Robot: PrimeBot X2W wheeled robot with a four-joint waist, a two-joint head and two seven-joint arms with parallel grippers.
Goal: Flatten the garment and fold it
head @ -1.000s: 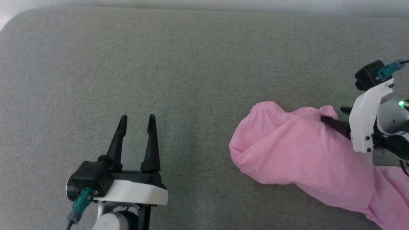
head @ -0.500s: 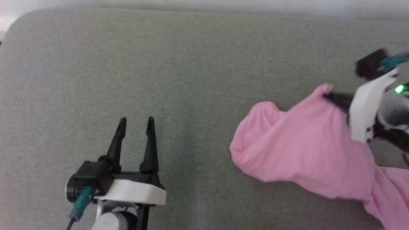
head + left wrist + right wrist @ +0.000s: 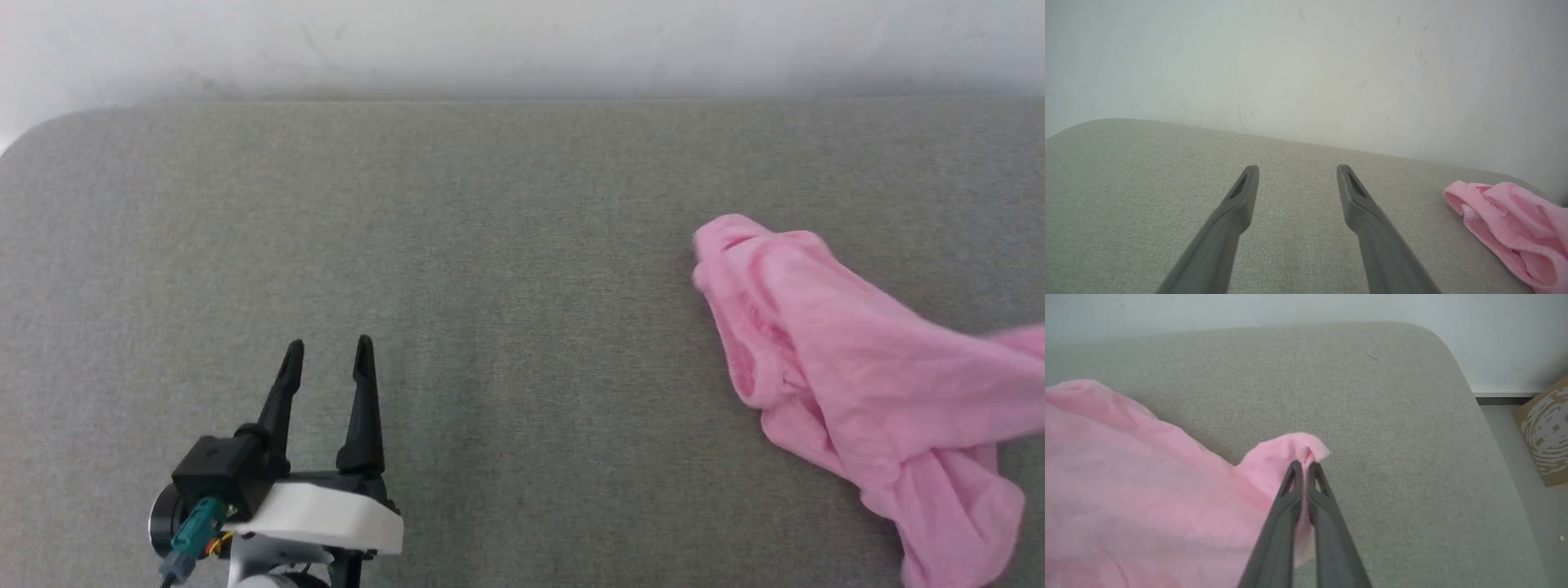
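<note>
The crumpled, slack garment has its gathered waistband edge [image 3: 749, 380] standing up as an open loop [image 3: 752, 358], so my left gripper should grab the garment there next.
The garment [image 3: 857, 367] is a crumpled light pink piece of thin fabric at the right of the grey cushion, running off the right edge of the head view. Its gathered edge [image 3: 1470, 200] shows at the right of the left wrist view. In the right wrist view my right gripper [image 3: 1303, 465] is shut on a pinched fold of the garment [image 3: 1147, 477], which is lifted and trails to the left. My left gripper [image 3: 326, 359] stands open at the lower left, well apart from the garment, with nothing between its fingers [image 3: 1241, 196].
The grey cushion [image 3: 457, 261] is bordered by a pale wall [image 3: 522, 41] at the back. Its rounded right end [image 3: 1453, 375] drops to the floor, where a cardboard box [image 3: 1545, 428] stands.
The right gripper has shut on the garment's edge and pulled it to the right, itself leaving the head view. The head camera has tilted, so more of the wall now shows. The left gripper keeps its place.
</note>
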